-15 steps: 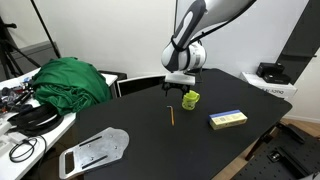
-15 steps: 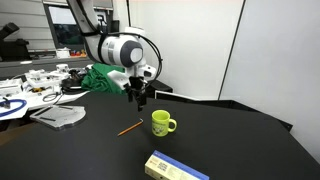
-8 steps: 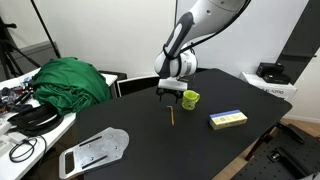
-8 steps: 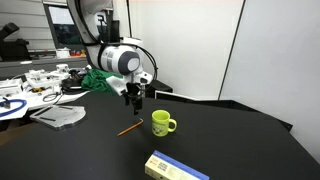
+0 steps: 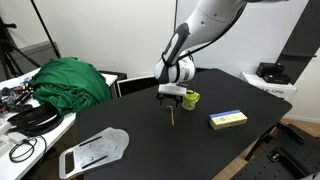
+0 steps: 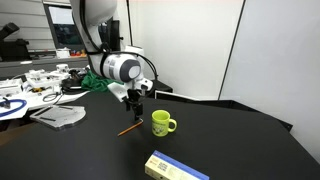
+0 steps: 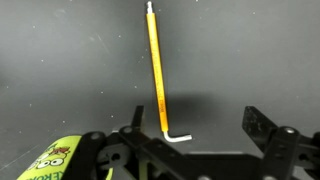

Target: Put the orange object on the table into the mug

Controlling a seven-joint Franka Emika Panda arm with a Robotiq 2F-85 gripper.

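My fingers are still above the bent silver end (image 7: 178, 138), short of the black tabletop, so my gripper goes lower before it closes on the orange stick.
The orange object (image 7: 155, 70) is a thin orange stick with a short bent silver end, lying flat on the black table (image 5: 140, 115). It also shows in both exterior views (image 5: 171, 116) (image 6: 129, 128). The yellow-green mug (image 5: 190, 99) (image 6: 162, 123) stands upright next to it; its printed side shows at the lower left of the wrist view (image 7: 50, 162). My gripper (image 7: 190, 130) is open, low above the stick, with the stick's bent end between its fingers, nearer one finger. It shows in both exterior views (image 5: 171, 100) (image 6: 134, 105).
A yellow-and-blue box (image 5: 228, 119) (image 6: 175, 167) lies on the table near the mug. A green cloth (image 5: 70, 80) is heaped at the table's far side. A white cluttered desk (image 6: 30, 95) stands beyond it, with a grey flat piece (image 5: 95, 150) near the table edge.
My gripper has come down toward the table and over the orange stick. The stick, mug and box have not moved.
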